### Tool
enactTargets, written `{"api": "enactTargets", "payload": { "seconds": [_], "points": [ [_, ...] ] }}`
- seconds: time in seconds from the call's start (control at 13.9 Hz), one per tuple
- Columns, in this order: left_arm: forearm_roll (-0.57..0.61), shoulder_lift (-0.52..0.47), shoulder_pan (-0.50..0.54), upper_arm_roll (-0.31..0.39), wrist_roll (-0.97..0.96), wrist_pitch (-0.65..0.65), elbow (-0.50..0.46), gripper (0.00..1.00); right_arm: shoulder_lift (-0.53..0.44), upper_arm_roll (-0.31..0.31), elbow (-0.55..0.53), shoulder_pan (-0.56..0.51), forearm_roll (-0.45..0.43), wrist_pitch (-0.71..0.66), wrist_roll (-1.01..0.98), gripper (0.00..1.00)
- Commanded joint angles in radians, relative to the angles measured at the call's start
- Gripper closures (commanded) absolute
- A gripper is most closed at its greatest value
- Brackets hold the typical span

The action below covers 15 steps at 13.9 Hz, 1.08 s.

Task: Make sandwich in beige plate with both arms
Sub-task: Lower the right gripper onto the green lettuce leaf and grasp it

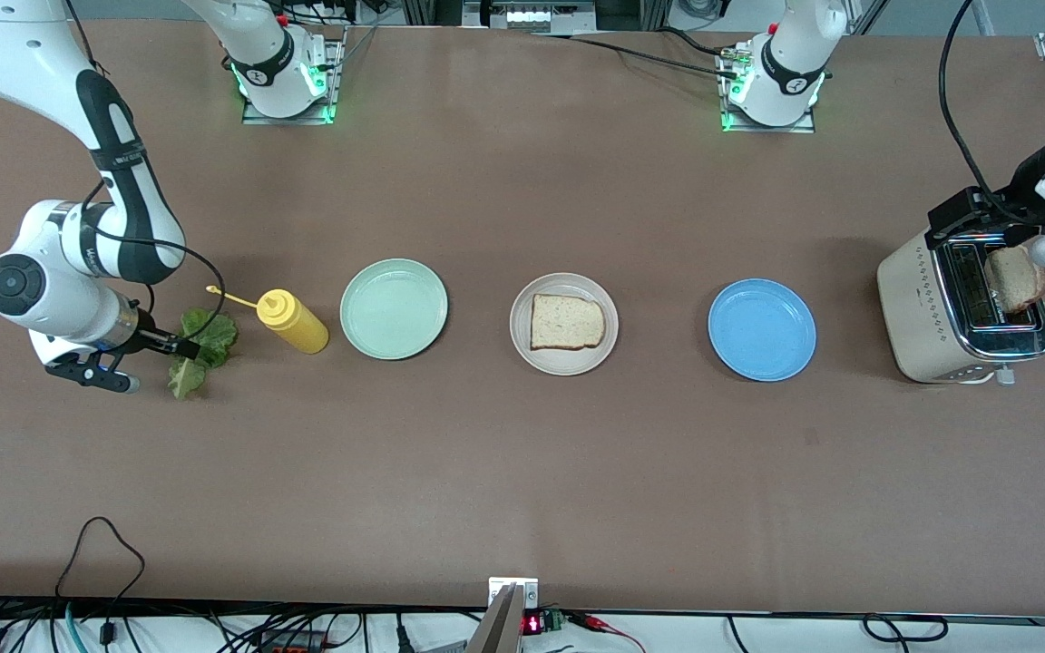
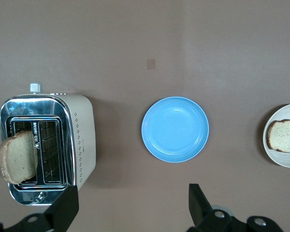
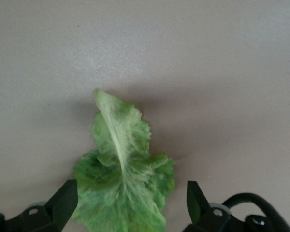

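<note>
I will next lay the lettuce leaf over the toast slice on the beige plate, so I should grip the leaf with my right gripper by its middle.
One toast slice (image 1: 566,322) lies on the beige plate (image 1: 522,343) at the table's middle; both also show in the left wrist view, the toast (image 2: 286,137) and the plate (image 2: 273,155). A second slice (image 1: 1015,278) stands up out of the toaster (image 1: 922,317) at the left arm's end, seen too in the left wrist view (image 2: 17,157). My left gripper (image 1: 971,222) hangs open and empty (image 2: 130,208) high beside the toaster (image 2: 79,140). The green lettuce leaf (image 1: 205,349) lies on the table at the right arm's end. My right gripper (image 1: 160,363) is low and open (image 3: 130,208), with a finger on each side of the leaf (image 3: 121,179).
A yellow squeeze bottle (image 1: 294,322) lies next to the lettuce. A mint green plate (image 1: 393,308) sits between the bottle and the beige plate. A blue plate (image 1: 761,329) sits between the beige plate and the toaster, also in the left wrist view (image 2: 175,129).
</note>
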Motion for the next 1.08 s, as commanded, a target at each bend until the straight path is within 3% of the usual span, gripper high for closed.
{"api": "enactTargets", "payload": {
  "seconds": [0.0,0.5,0.65,0.79,1.01],
  "points": [
    [-0.009,-0.022,0.01,-0.005,0.008,-0.003,-0.02,0.0,0.021,0.005,-0.011,-0.003,-0.018,0.048,0.004,0.0],
    [-0.009,-0.022,0.01,-0.005,0.01,0.0,-0.02,0.0,0.086,0.005,-0.001,-0.018,-0.047,0.131,-0.005,0.0],
    [-0.009,-0.022,0.01,-0.005,0.01,0.0,-0.02,0.0,0.095,0.005,0.001,-0.018,-0.064,0.15,-0.013,0.05],
    [-0.009,-0.022,0.01,-0.005,0.01,0.0,-0.02,0.0,0.101,0.005,0.003,-0.018,-0.073,0.155,-0.025,0.18],
    [-0.009,-0.02,0.01,-0.005,0.01,0.0,-0.02,0.0,0.101,0.005,0.001,-0.018,-0.094,0.155,-0.051,0.48]
  ]
}}
